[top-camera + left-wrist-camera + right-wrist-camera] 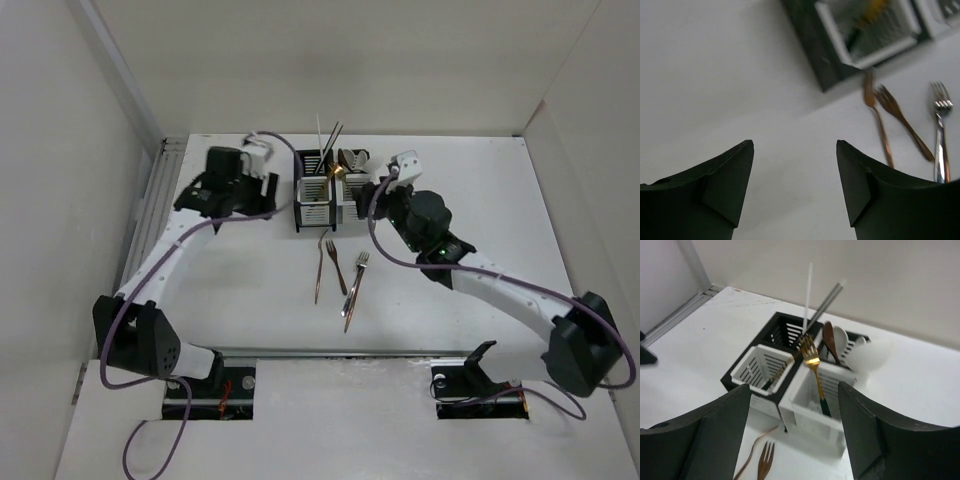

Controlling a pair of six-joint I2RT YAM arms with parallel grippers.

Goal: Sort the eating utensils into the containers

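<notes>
My left gripper reaches the copper fork next and grabs its handle near the neck (321, 262) (878, 119), which leaves the handle's end free to enter a container.
The joined containers stand at the table's back middle: the black one (312, 198) on the left and the white one (350, 192) on the right. Chopsticks (809, 295), a brown spoon (830, 342), a white ceramic spoon (867, 356) and a gold fork with a dark handle (815, 371) stand in them. A copper spoon (320, 270), a copper fork (335, 265) and a silver fork (354, 290) lie on the table in front. My left gripper (268, 188) is open and empty, left of the black container. My right gripper (794, 385) is open and empty, just above and near the white container (815, 407).
White walls enclose the table on the left, back and right. A ridged rail (160, 195) runs along the left edge. The left wrist view shows bare table under the open jaws, with the loose cutlery (902, 120) to their right.
</notes>
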